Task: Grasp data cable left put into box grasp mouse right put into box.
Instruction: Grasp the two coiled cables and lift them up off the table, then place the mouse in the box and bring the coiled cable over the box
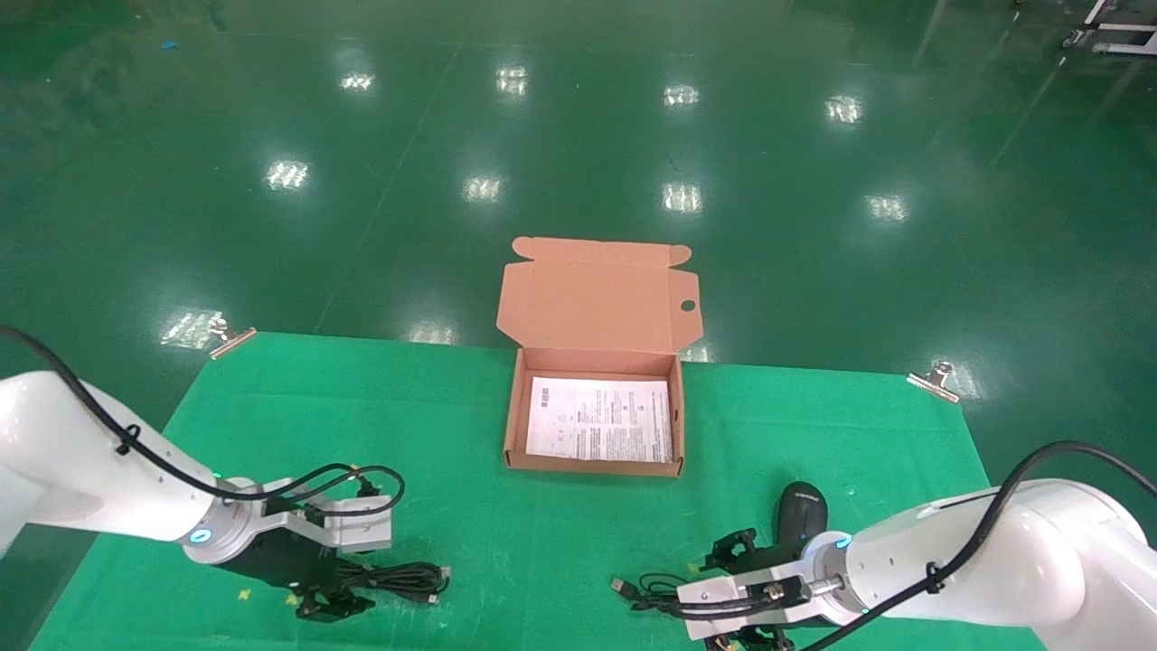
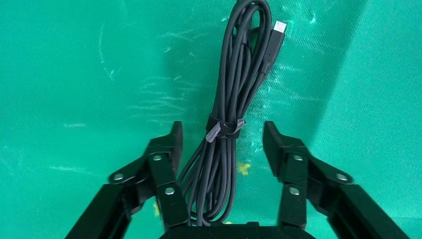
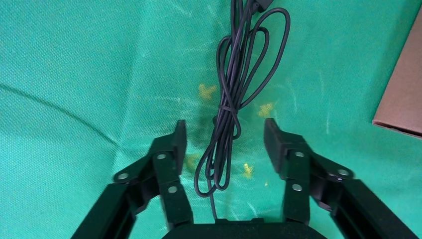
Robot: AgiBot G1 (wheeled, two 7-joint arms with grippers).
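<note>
The data cable [image 2: 234, 89] has slack loops that fan out toward its ends, so my left gripper should next grab it by its strapped middle [image 2: 225, 128], where its parts bunch together.
The data cable [image 1: 404, 577] is a strapped black coil on the green cloth at the front left. My left gripper [image 1: 357, 586] is open and low over it. In the left wrist view the cable [image 2: 234, 89] lies between the fingers [image 2: 171, 149] of that gripper [image 2: 222, 134], not clamped. The black mouse [image 1: 803, 511] sits at the front right, with its thin cord [image 1: 646, 592] bundled to its left. My right gripper [image 1: 703, 597] is open beside the mouse, over the cord [image 3: 233, 79], which lies between the fingers of that gripper [image 3: 225, 132]. The open box [image 1: 515, 425] stands at mid-table.
A printed paper sheet [image 1: 599, 419] lies flat in the box, and the lid [image 1: 587, 303] stands up behind it. A box corner shows in the right wrist view [image 3: 403, 99]. Metal clips [image 1: 230, 339] [image 1: 935, 380] hold the cloth at the far corners. Shiny green floor lies beyond.
</note>
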